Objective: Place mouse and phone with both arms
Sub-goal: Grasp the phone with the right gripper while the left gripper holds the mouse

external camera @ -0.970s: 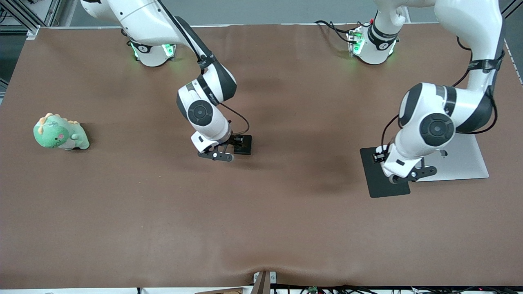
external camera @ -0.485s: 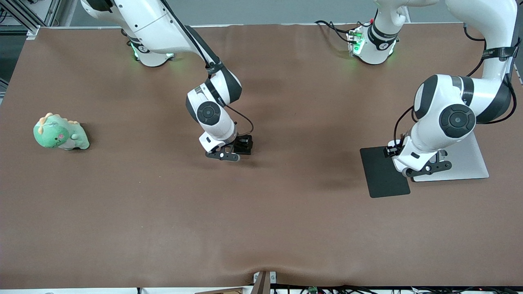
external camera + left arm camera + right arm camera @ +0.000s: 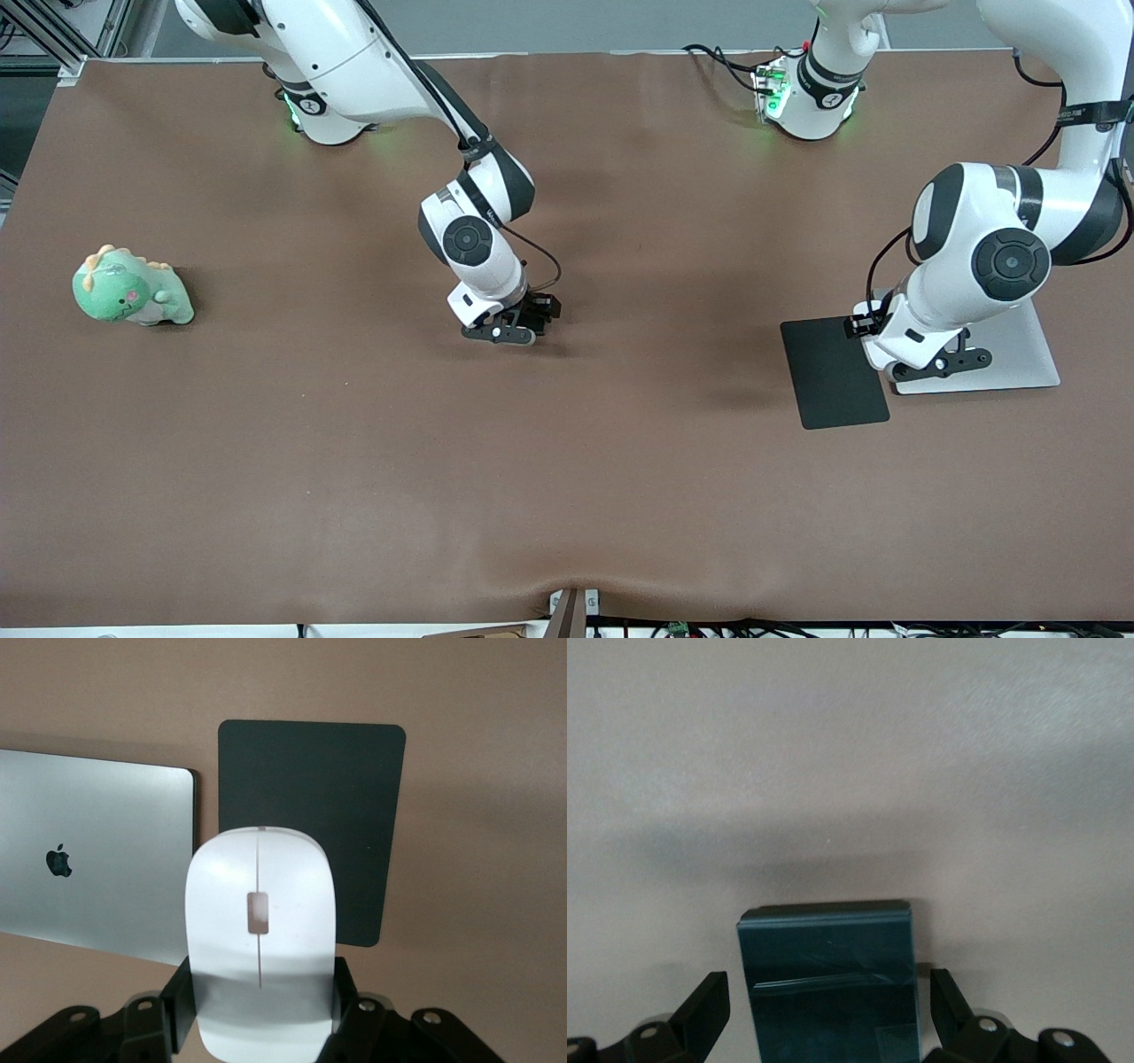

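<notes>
The fingers stand on either side of the black phone, and closing now would catch the phone, so my right gripper closes next.
The white mouse (image 3: 260, 939) is clamped by its sides in my left gripper (image 3: 260, 997), which is shut on it. In the front view the left gripper (image 3: 932, 361) hangs over the seam between the black mouse pad (image 3: 828, 377) and the silver laptop (image 3: 1019, 350), and the mouse is hidden under the hand. The black phone (image 3: 826, 983) lies flat on the table near its middle. My right gripper (image 3: 828, 1001) is open and straddles it, with a gap on each side. From the front only a dark corner of the phone (image 3: 544, 308) shows beside the right gripper (image 3: 514, 326).
A green plush dinosaur (image 3: 131, 288) sits toward the right arm's end of the table. The mouse pad (image 3: 337, 788) and closed laptop (image 3: 97, 868) lie side by side toward the left arm's end. Brown cloth covers the table.
The left gripper has carried the mouse from over the mouse pad toward the laptop's edge. The right gripper has slid sideways over the phone, covering most of it.
</notes>
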Action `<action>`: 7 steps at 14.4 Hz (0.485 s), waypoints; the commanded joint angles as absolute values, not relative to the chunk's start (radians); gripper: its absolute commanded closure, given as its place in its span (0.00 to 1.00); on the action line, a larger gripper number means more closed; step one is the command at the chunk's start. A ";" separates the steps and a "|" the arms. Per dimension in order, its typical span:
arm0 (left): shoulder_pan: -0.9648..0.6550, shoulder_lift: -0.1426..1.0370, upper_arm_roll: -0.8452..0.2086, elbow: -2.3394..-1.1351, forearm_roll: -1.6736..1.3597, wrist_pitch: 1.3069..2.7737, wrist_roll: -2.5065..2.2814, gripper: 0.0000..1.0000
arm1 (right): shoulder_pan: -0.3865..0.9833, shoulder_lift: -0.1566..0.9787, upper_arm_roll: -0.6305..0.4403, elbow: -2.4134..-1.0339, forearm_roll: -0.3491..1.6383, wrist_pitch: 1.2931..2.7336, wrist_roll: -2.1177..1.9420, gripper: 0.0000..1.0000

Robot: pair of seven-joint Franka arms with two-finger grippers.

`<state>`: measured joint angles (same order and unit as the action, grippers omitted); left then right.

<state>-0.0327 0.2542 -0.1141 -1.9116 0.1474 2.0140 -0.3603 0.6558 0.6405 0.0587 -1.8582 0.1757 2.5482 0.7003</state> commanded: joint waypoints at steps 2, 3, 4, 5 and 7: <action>-0.021 0.229 -0.127 -1.985 0.167 2.092 -0.353 1.00 | 0.657 0.643 0.063 -1.859 0.153 2.548 0.701 0.27; -0.021 0.226 -0.127 -2.006 0.167 2.118 -0.353 1.00 | 0.660 0.643 0.063 -1.858 0.153 2.548 0.706 0.49; -0.021 0.224 -0.127 -2.025 0.167 2.143 -0.353 1.00 | 0.660 0.643 0.061 -1.859 0.147 2.548 0.704 0.49; -0.021 0.224 -0.127 -2.040 0.167 2.163 -0.354 1.00 | 0.658 0.643 0.061 -1.861 0.132 2.546 0.703 0.56; -0.021 0.222 -0.127 -2.065 0.167 2.193 -0.354 1.00 | 0.653 0.641 0.063 -1.859 0.124 2.539 0.700 0.78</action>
<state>-0.0327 0.2542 -0.1171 -2.0139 0.1474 2.1552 -0.3602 0.6571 0.6397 0.0620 -1.8576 0.1524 2.5441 0.6981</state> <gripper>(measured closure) 0.383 0.211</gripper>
